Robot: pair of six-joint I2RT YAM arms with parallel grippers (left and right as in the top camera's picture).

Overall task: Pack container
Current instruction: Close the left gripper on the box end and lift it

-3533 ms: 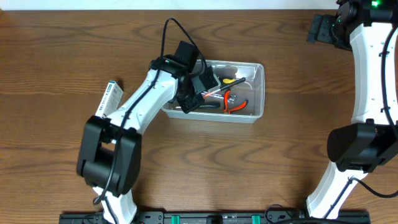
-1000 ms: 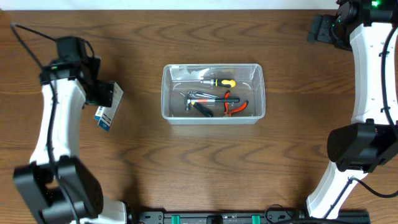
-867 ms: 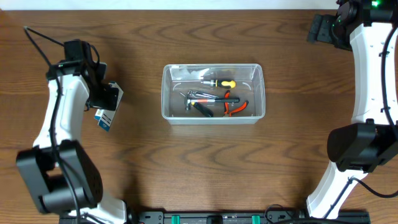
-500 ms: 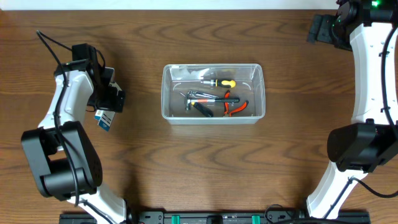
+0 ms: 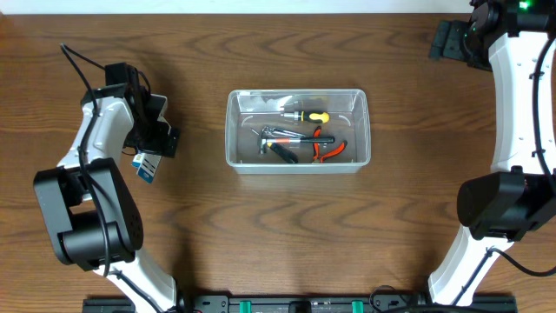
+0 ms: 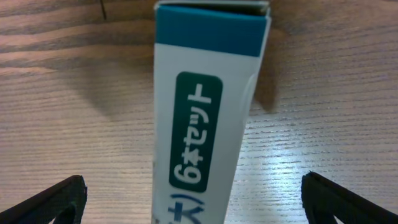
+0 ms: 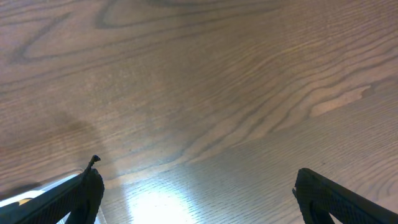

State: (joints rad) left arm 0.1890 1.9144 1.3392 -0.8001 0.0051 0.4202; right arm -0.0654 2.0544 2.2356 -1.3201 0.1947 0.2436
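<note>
My left gripper's fingers are on either side of the blue-and-white cardboard box, at its free long sides. I need to close my left gripper now. Closing now would hold the box.
The clear plastic container [image 5: 364, 130] stands at the table's middle and holds a yellow-handled screwdriver [image 5: 309, 115], orange-handled pliers [image 5: 329, 149] and a black-handled tool [image 5: 281, 150]. My left gripper [image 5: 157, 136] hovers left of it, over a blue-and-white cardboard box [image 5: 146, 166] lying on the wood. In the left wrist view the box [image 6: 208, 93] runs up between my wide-apart fingertips [image 6: 55, 200], touching neither; the left gripper [image 6: 196, 204] is open. My right gripper [image 5: 446, 40] stays at the far right corner, and in its own view the right gripper [image 7: 200, 194] is open over bare wood.
The box lies about a hand's width left of the container. Dark wood grain shows between the container and each arm's base. The table's far edge runs just above the right gripper.
The left arm has left the container, swung to the table's left side, and in the last second slid slightly right and nearer over the box. The right arm has not moved.
</note>
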